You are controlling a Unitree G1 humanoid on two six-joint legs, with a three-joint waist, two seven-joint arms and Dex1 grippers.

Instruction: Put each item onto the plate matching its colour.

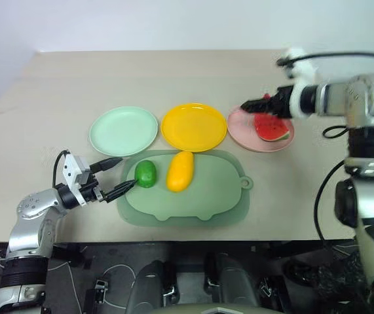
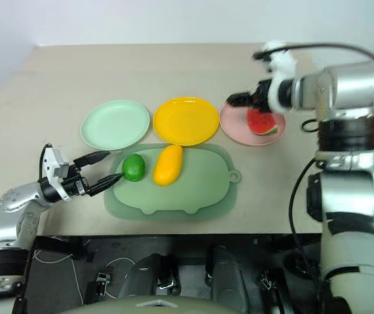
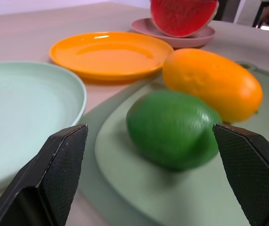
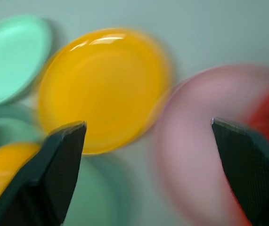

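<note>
The yellow item needs to go on the yellow mango's matching plate (image 1: 194, 125). My right gripper should grab the item around its oval middle (image 1: 180, 171) next.
A round green lime (image 1: 145, 173) and an oval yellow mango (image 1: 180, 171) lie side by side on the left part of a pale green mat. My left gripper (image 1: 120, 176) is open and level just left of the lime, whose body (image 3: 172, 129) sits between the two fingers a little ahead of the tips. The watermelon wedge (image 1: 270, 127) rests on the pink plate (image 1: 242, 133). My right gripper (image 1: 249, 104) hangs open above that plate's far left rim, holding nothing. The mint green plate (image 1: 122, 131) and the yellow plate (image 1: 194, 127) hold nothing.
The pale green mat (image 1: 206, 196) lies near the table's front edge, a small tab on its right side. The three plates form a row behind it. Bare beige tabletop (image 1: 173, 72) stretches beyond the plates and on both sides.
</note>
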